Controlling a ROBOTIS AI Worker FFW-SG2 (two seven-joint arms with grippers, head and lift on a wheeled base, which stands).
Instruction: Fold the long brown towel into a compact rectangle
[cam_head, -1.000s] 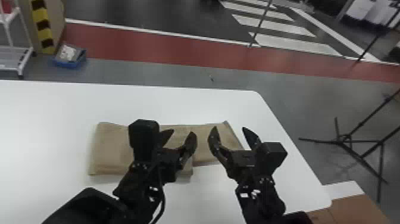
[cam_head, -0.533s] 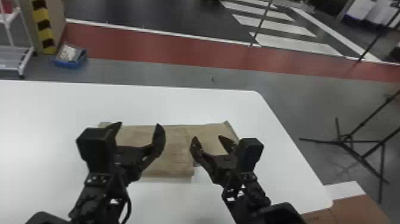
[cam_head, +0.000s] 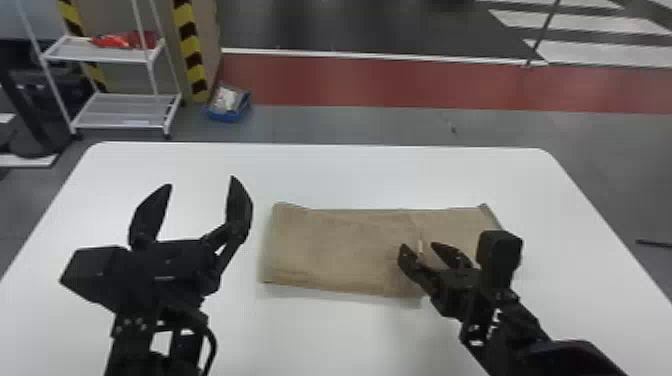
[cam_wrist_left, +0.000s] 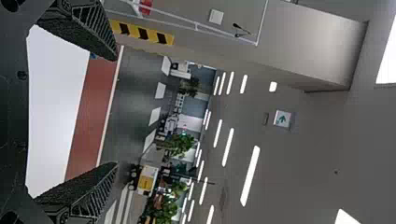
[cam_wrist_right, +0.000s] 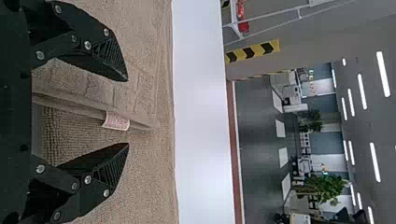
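Note:
The brown towel needs to be folded into a compact rectangle, so my right gripper should next grab it by its layered edge with the small label (cam_head: 421, 249) (cam_wrist_right: 116, 121).
The brown towel (cam_head: 330, 245) lies flat on the white table in the head view, with a folded, thicker part at left and a lower part at right. Left of the towel, my left gripper (cam_head: 202, 195) is open over bare table; in the left wrist view the left gripper (cam_wrist_left: 116, 112) has nothing between its fingers. My right gripper (cam_head: 419, 246) stands open above the towel near the fold's edge. In the right wrist view, the towel (cam_wrist_right: 149, 177) lies beyond the right gripper (cam_wrist_right: 128, 112), and a small label (cam_wrist_right: 116, 121) sits at the layered edge between its fingers.
The white table (cam_head: 320, 175) extends around the towel on all sides. Beyond it on the floor stand a white shelf rack (cam_head: 125, 110) and a blue bin (cam_head: 227, 105), both at the back left.
The head view has turned toward the left. My left gripper has moved left, off the towel and out beside it. My right gripper, earlier near the left one, is now well apart from it.

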